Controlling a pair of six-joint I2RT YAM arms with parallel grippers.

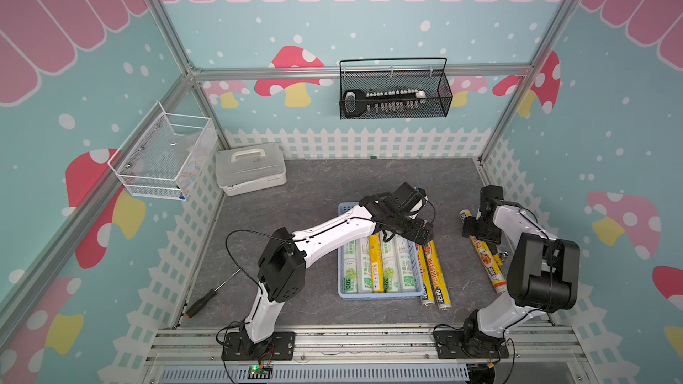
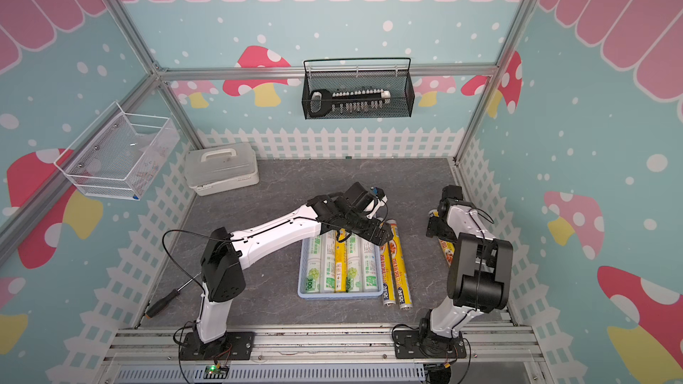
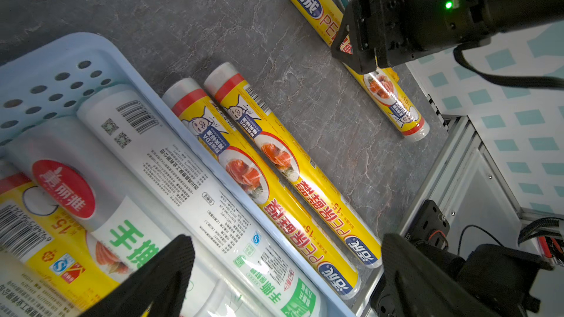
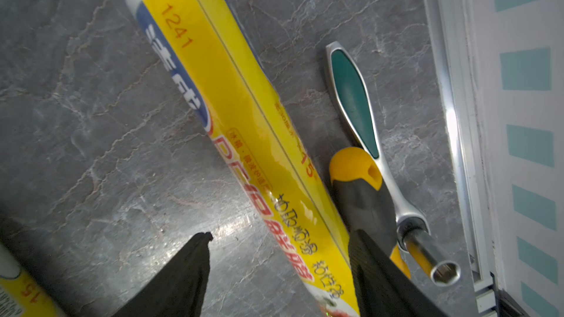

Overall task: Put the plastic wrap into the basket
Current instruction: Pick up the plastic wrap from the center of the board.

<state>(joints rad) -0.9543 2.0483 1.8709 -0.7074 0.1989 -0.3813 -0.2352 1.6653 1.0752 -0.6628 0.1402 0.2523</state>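
The third yellow roll should lie lengthwise in the basket, so the robot's right gripper next needs to grab it across its middle and leave both ends free.
The light blue basket (image 1: 380, 295) (image 2: 340, 295) (image 3: 45, 86) sits mid-table and holds several plastic wrap rolls (image 1: 388, 267), white-green and yellow. Two yellow rolls (image 1: 434, 275) (image 3: 290, 172) lie on the table against its right side. A third yellow roll (image 1: 488, 264) (image 4: 244, 117) lies farther right. My left gripper (image 1: 404, 236) (image 3: 287, 239) hangs open and empty above the basket's right edge. My right gripper (image 1: 480, 232) (image 4: 280, 234) is open and straddles the third roll. One finger is beside the roll and the other stands well apart from it.
A green-handled ratchet wrench (image 4: 354, 99) and a yellow-black screwdriver (image 4: 363, 196) lie right beside the third roll, near the right wall. Another screwdriver (image 1: 210, 297) lies front left. A white lidded box (image 1: 251, 168) stands back left. Wire baskets (image 1: 395, 94) (image 1: 166, 156) hang on the walls.
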